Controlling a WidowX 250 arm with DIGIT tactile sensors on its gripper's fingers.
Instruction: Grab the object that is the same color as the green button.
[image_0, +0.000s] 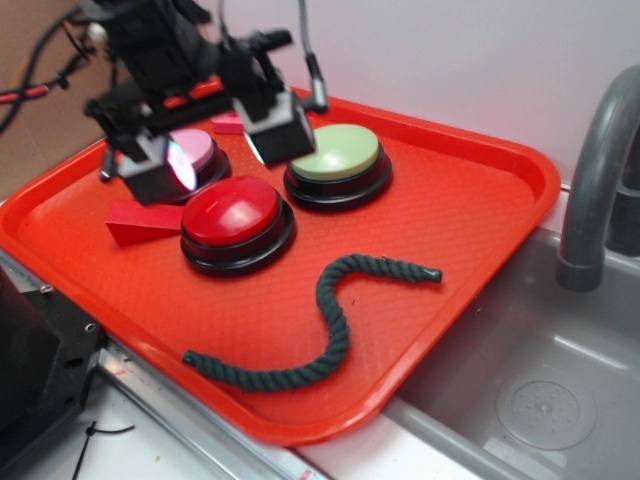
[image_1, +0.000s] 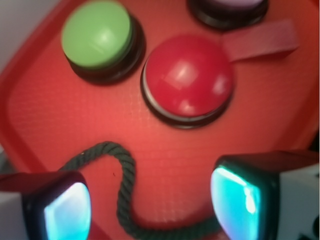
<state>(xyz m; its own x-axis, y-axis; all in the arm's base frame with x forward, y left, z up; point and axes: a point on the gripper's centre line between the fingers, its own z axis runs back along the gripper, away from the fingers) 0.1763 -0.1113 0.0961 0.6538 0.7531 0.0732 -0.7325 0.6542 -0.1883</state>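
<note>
The rope stretches long and slack across the tray (image_0: 480, 200), so the robot's gripper needs to grab the rope next by the middle of its S-curve (image_0: 334, 322).
A long dark green twisted rope (image_0: 330, 325) lies in an S-curve on the front part of the red tray (image_0: 480, 200); in the wrist view the rope (image_1: 127, 185) curves between and below my fingers. The pale green dome button (image_0: 337, 153) (image_1: 98, 34) sits on its black base at the back of the tray. My gripper (image_0: 218, 150) (image_1: 150, 205) hovers open well above the tray, over the rope in front of the red button, with nothing between its glowing pads (image_1: 235, 202).
A red dome button (image_0: 234, 213) (image_1: 187, 77) sits mid-tray, a pink dome button (image_0: 195, 155) (image_1: 230, 6) behind it. A red wedge block (image_0: 140, 222) (image_1: 262, 40) lies at the left. A grey sink (image_0: 540, 390) and faucet (image_0: 595, 170) are at the right.
</note>
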